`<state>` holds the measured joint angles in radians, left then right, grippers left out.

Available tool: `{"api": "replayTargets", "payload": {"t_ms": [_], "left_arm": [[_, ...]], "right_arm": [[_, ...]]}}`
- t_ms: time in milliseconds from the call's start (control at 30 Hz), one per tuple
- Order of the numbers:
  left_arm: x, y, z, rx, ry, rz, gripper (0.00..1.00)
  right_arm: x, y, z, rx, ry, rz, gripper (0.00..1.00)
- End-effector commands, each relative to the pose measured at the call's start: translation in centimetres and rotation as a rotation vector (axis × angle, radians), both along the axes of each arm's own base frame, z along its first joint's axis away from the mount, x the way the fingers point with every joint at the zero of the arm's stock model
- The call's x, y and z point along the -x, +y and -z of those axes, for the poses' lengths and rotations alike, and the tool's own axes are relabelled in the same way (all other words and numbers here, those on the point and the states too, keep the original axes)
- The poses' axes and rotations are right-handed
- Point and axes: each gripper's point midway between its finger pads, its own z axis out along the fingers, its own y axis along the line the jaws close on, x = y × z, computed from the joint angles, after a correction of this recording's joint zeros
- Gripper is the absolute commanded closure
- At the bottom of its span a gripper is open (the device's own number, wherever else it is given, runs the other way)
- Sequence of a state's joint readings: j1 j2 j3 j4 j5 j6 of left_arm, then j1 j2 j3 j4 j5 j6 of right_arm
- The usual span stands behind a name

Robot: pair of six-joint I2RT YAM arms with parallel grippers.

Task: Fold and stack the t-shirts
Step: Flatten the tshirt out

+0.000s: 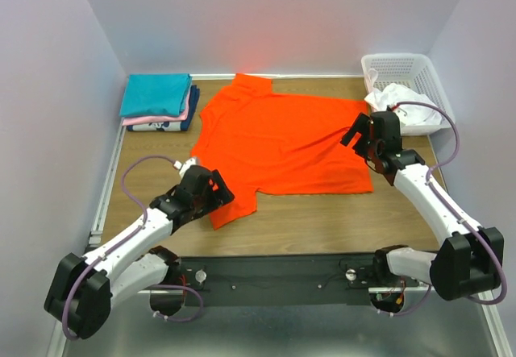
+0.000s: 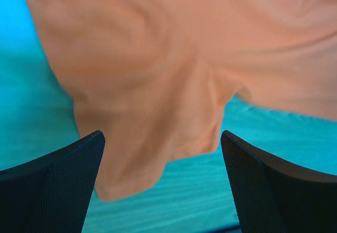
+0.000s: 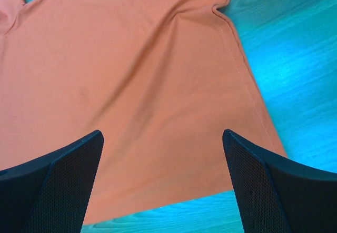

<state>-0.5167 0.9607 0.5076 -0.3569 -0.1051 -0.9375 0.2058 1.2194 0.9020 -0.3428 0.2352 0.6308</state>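
The near side of the orange-red t-shirt needs to be folded over its body, so my left gripper will next grab the t-shirt by the end of its near sleeve.
A bright orange-red t-shirt lies spread flat on the wooden table. My left gripper is open and empty above its near-left sleeve. My right gripper is open and empty above the shirt's right edge. A stack of folded t-shirts, teal on top, then pink, then navy and white, sits at the back left. A white t-shirt hangs out of the basket at the back right.
A white plastic lattice basket stands at the back right corner. Light walls close the table on three sides. Bare wood shows in front of the shirt, near the black rail carrying the arm bases.
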Motion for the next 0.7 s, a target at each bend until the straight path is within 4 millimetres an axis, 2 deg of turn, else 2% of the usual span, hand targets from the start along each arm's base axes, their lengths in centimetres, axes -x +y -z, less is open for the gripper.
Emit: {"api": "replayTargets", "payload": {"t_ms": [0,233,267,300,367,433,467,500,667], "left_arm": [[5.0,0.1,4.1,0.041,0.204,-0.023,0.02],[6.5,0.0,5.6,0.063,0.263,-0.034,0.08],[7.2,-0.3,6.0,0.082,0.289,-0.015,0.08],[7.6,-0.6,6.1,0.096,0.302,-0.001,0.14],[8.2,-0.8,6.5,0.103,0.321,0.014,0.19],[8.6,-1.0,6.4,0.108,0.334,0.028,0.32],[8.7,-1.1,6.3,0.108,0.336,0.033,0.32],[8.8,-1.2,6.1,0.114,0.338,0.036,0.37],[10.3,-1.8,5.6,0.153,0.358,0.050,0.37]], "right_arm": [[0.4,-1.0,0.2,0.005,-0.014,0.066,0.00],[-0.3,-0.5,1.5,0.010,0.019,0.044,0.00],[-0.4,-0.5,1.7,0.010,0.024,0.044,0.00],[-0.4,-0.6,1.8,0.012,0.025,0.046,0.00],[-0.4,-0.6,2.0,0.018,0.030,0.048,0.00],[-0.3,-0.7,2.0,0.021,0.030,0.051,0.00],[-0.4,-0.8,1.9,0.020,0.028,0.055,0.00],[-0.3,-0.8,1.9,0.022,0.026,0.056,0.00],[-0.1,-1.0,2.2,0.024,0.030,0.065,0.00]]}}
